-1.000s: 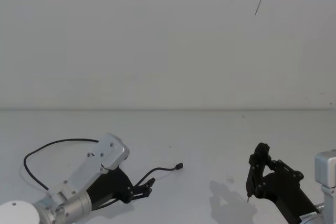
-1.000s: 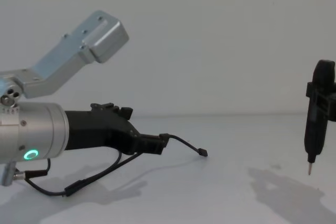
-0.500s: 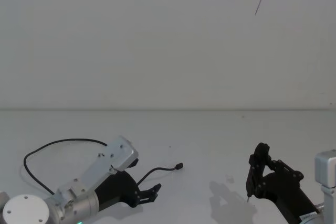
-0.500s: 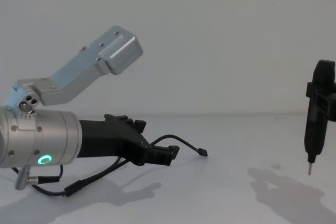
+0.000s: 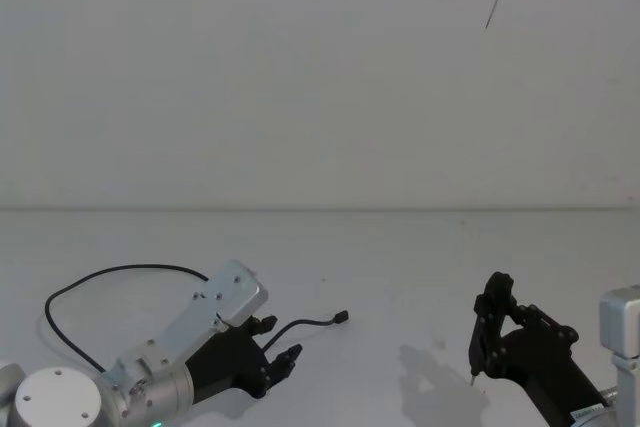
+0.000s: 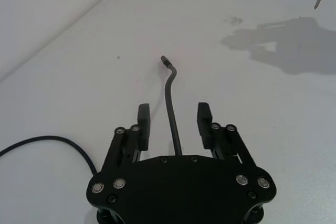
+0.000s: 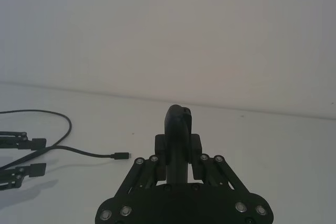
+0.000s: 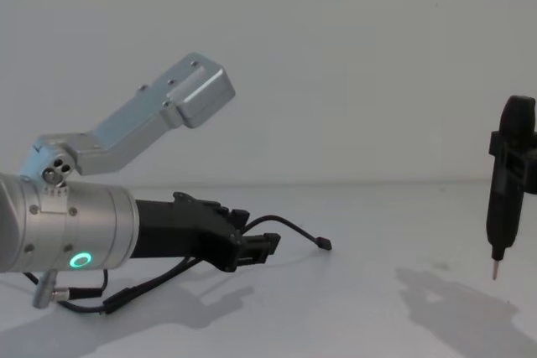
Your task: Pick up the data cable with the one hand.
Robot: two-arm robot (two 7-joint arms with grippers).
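The data cable will be picked up next by its straight part behind the plug (image 6: pixel 172 114) with my left gripper, so the data cable's small plug (image 6: pixel 165 60) stays free.
The data cable (image 5: pixel 310 324) is a thin black lead on the white table, looping far left and ending in a small plug (image 5: pixel 343 317). My left gripper (image 5: pixel 279 340), the one hand with a green ring light, is open low over the table. In the left wrist view the cable (image 6: pixel 170 98) runs straight between its two fingers (image 6: pixel 144 125), touching neither. From the chest the left gripper (image 8: pixel 262 246) sits just short of the plug (image 8: pixel 325 245). My right gripper (image 5: pixel 489 335) hangs at the right, shut on a black pen-shaped tool (image 8: pixel 497 236).
The white table (image 5: pixel 400 247) meets a plain white wall behind. The cable's long loop (image 5: pixel 95 275) lies left of my left arm. The pen tool's metal tip (image 8: pixel 494 271) hovers above its shadow at the right.
My left arm has shifted right and its wrist has rolled. Its fingers now stand open on either side of the cable end. The right arm has not moved.
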